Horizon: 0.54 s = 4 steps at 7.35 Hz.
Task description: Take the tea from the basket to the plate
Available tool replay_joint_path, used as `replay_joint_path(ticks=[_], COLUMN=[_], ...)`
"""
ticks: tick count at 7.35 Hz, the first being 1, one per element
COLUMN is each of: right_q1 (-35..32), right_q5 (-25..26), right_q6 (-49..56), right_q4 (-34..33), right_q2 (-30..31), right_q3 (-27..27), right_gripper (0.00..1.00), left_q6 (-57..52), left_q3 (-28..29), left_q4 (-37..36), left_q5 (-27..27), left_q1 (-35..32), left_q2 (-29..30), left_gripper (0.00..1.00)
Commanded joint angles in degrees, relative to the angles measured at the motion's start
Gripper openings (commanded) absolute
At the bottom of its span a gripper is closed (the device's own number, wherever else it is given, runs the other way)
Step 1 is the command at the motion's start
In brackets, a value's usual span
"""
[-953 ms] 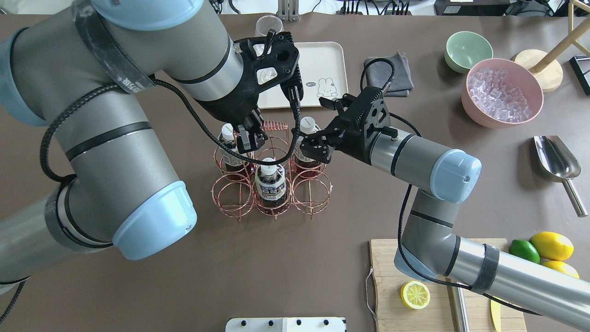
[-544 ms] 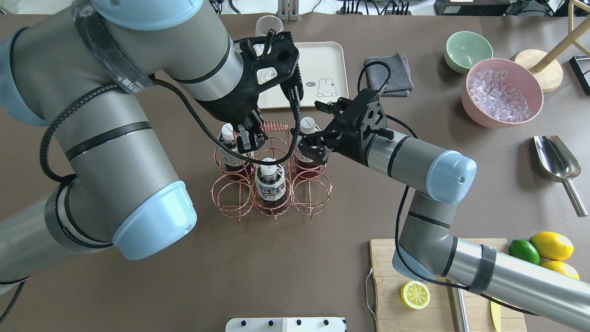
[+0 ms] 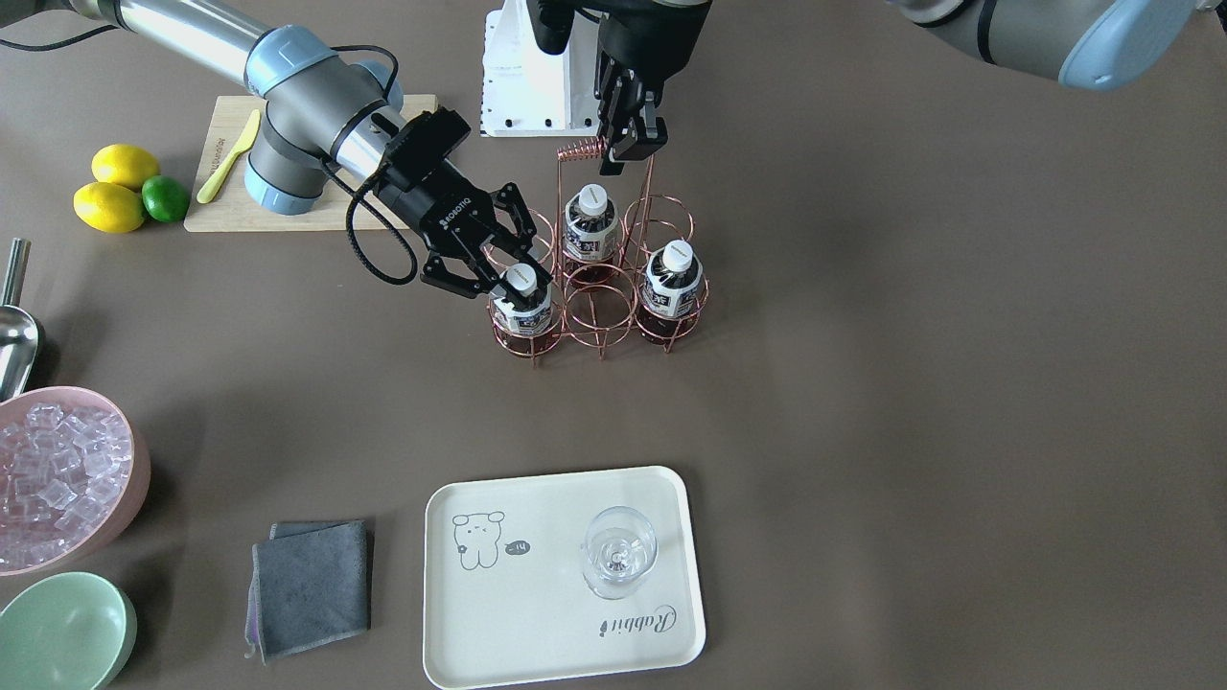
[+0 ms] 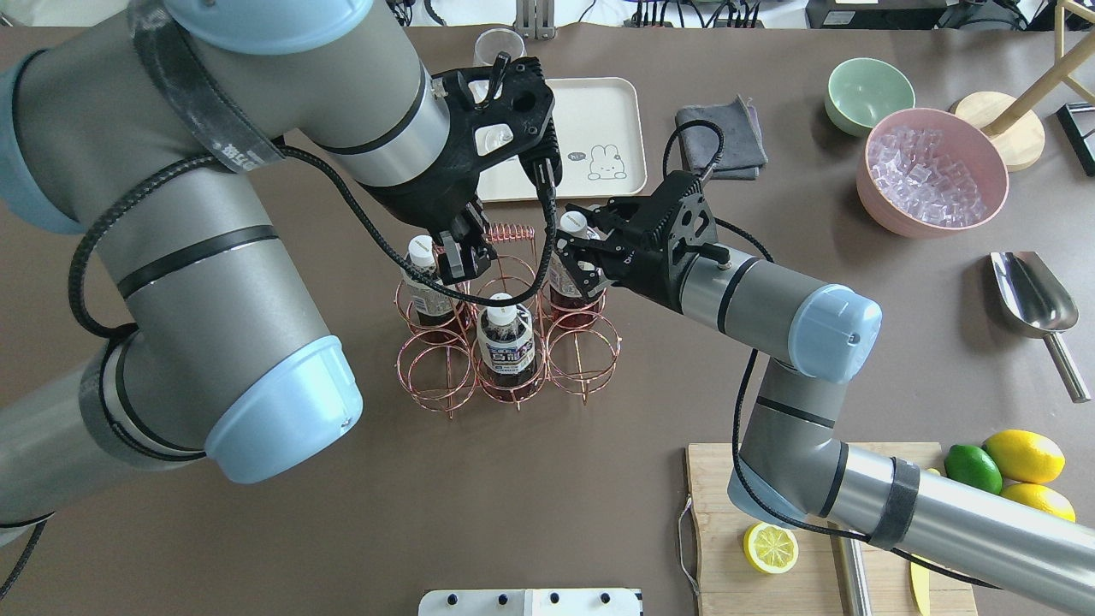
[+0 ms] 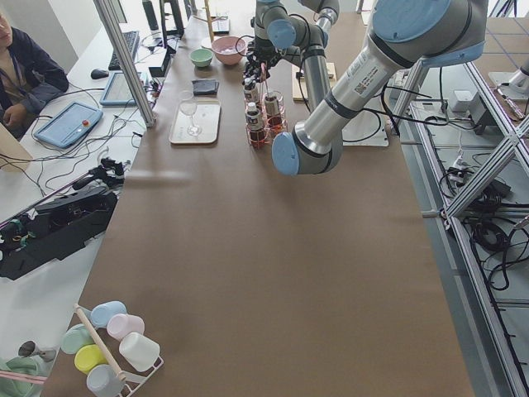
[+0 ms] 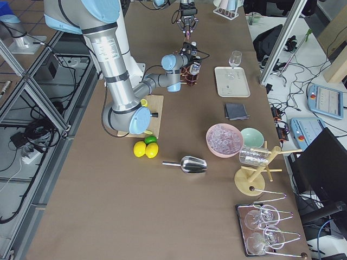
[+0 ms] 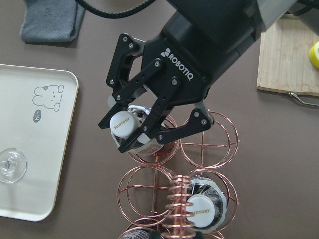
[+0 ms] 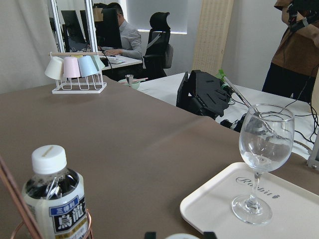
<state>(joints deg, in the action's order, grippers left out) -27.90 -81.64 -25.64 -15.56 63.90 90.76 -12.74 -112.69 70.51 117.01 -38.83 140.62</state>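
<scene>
The right gripper already holds the bottle by its capped neck [image 3: 520,280] and should lift it out next, to take the tea from the basket to the plate [image 3: 537,613].
Three tea bottles stand in a copper wire basket [image 3: 567,309]: one on the robot's right [image 3: 522,299], one at the back middle [image 3: 587,225], one on its left [image 3: 674,278]. My right gripper [image 3: 515,285] is closed on the right-hand bottle, its fingers on either side of the bottle's capped neck, also in the overhead view [image 4: 575,248]. My left gripper [image 3: 633,144] is shut on the basket's top handle beside its coil [image 3: 578,149]. The cream plate [image 3: 537,613] lies apart from the basket.
A clear stemmed glass [image 3: 618,551] stands on the plate. A grey cloth [image 3: 312,585], a pink bowl of ice [image 3: 57,479], a green bowl [image 3: 62,632] and a metal scoop [image 3: 14,335] lie on the robot's right. A cutting board [image 3: 307,206] is near the right arm.
My right gripper has moved toward the basket, and its fingers now hold the right-hand bottle by its capped neck. The left gripper has stayed on the handle.
</scene>
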Motion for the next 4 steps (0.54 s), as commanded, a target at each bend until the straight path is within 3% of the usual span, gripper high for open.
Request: replay_joint_path(ticks=[1,4], right_q1=[-0.3,-1.3], right_q5=[-0.3,-0.5], right_q6=[-2.2,-4.2], right_q4=[-3.7,-13.3], right_q2=[0.0,-0.4], right_q3=[4.0,12.1], right_gripper=[0.00,0.00], left_q6=[0.0,0.0], left_q3=[-0.2,-0.4], left_q4=[0.0,0.0], left_q5=[0.1,0.2], left_q1=[0.0,-0.1], left_q2=[-0.1,-0.2], left_gripper=[0.00,0.00])
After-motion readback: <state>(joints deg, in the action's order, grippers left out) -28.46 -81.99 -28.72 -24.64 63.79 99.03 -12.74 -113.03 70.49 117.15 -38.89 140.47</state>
